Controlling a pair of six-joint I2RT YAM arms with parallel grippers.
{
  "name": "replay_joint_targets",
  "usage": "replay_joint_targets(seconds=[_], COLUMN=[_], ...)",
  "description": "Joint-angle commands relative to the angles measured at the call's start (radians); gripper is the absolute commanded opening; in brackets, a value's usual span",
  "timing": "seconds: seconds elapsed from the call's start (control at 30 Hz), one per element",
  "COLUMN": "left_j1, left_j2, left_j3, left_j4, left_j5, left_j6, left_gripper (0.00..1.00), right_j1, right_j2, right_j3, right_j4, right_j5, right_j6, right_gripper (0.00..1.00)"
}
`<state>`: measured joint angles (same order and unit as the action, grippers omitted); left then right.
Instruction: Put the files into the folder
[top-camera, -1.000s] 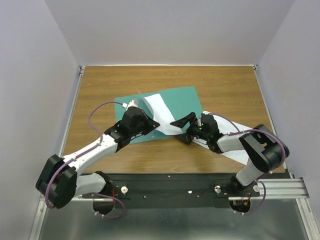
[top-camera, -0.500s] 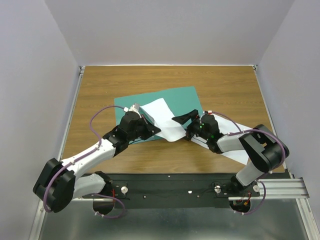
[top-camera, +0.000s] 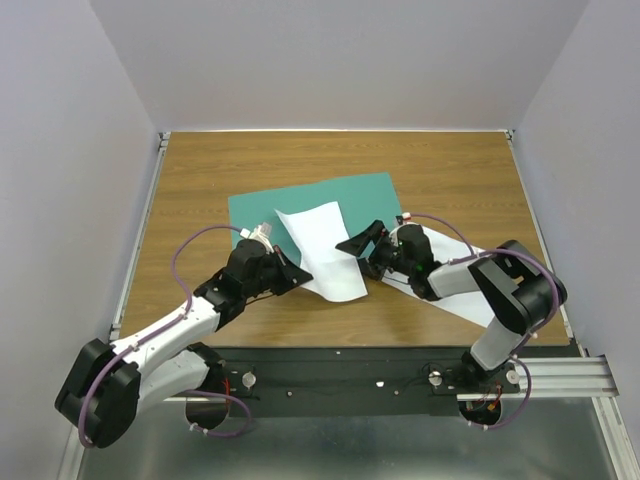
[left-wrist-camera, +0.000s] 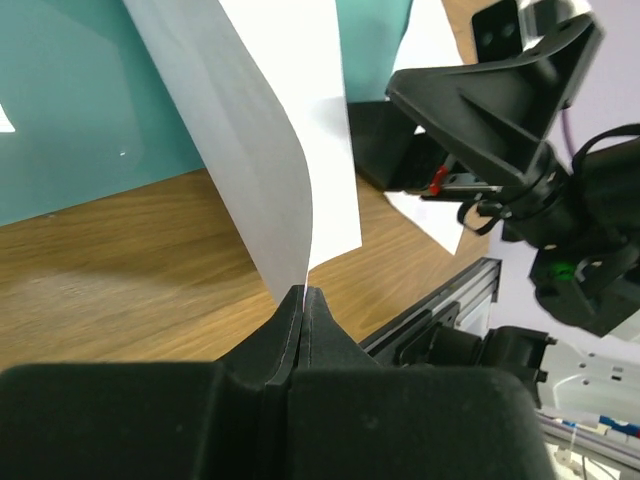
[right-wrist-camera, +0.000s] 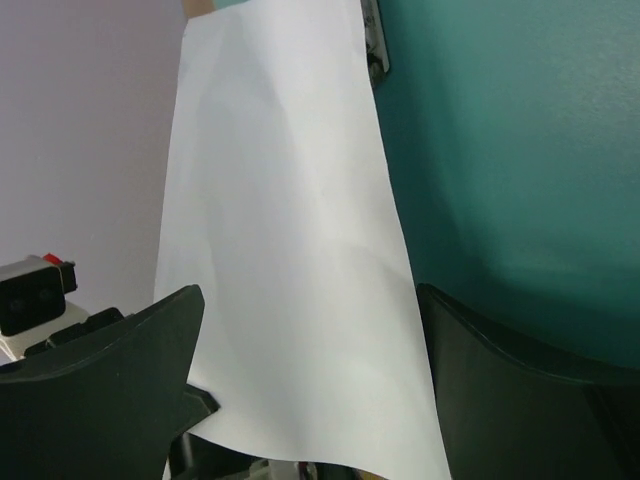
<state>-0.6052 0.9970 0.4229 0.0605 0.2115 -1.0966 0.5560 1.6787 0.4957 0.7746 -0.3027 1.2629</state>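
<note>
The right gripper pinches the white file's edge (top-camera: 343, 224) opposite my left gripper next. This leaves the file's other side free to enter the folder (top-camera: 330, 195).
The teal-green folder (top-camera: 330, 195) lies flat on the wooden table. One white sheet of paper (top-camera: 322, 252) is held up over the folder's near edge and the wood. My left gripper (top-camera: 287, 272) is shut on its near-left corner; in the left wrist view the curved sheet (left-wrist-camera: 270, 130) rises out of the closed jaws (left-wrist-camera: 303, 292). My right gripper (top-camera: 361, 245) stands open at the sheet's right edge. In the right wrist view the sheet (right-wrist-camera: 290, 240) lies between the spread fingers (right-wrist-camera: 120, 360), over the folder (right-wrist-camera: 510, 150). A second sheet (top-camera: 445, 303) lies under the right arm.
A small metal clip (right-wrist-camera: 372, 40) shows on the folder, beside the sheet's edge, in the right wrist view. The black base rail (top-camera: 350, 375) runs along the near table edge. Grey walls close in the left, right and far sides.
My left gripper has pulled back toward the near left with the sheet, which still curves up out of its jaws. The right gripper has edged a little to the left.
</note>
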Motion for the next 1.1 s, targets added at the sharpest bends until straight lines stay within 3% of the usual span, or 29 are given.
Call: replay_joint_targets(seconds=[0.0,0.47,0.6,1.07], left_j1=[0.025,0.091,0.114,0.179], left_j2=[0.015,0.034,0.029,0.028], left_j3=[-0.026,-0.075,-0.098,-0.122], left_j4=[0.025,0.009,-0.024,-0.067], left_j5=[0.084,0.163,0.140,0.097], left_j6=[0.064,0.145,0.155,0.176], left_gripper=[0.00,0.00,0.00,0.00], right_j1=[-0.002,-0.005,-0.005,-0.005], right_j2=[0.048,0.133,0.122,0.202], right_j3=[0.058,0.112,0.119,0.162], right_j4=[-0.006,-0.072,-0.171,-0.193], right_j5=[-0.130,-0.228,-0.194,-0.181], right_j6=[-0.111,-0.256,-0.313,-0.327], right_gripper=[0.93,0.89,0.89,0.67])
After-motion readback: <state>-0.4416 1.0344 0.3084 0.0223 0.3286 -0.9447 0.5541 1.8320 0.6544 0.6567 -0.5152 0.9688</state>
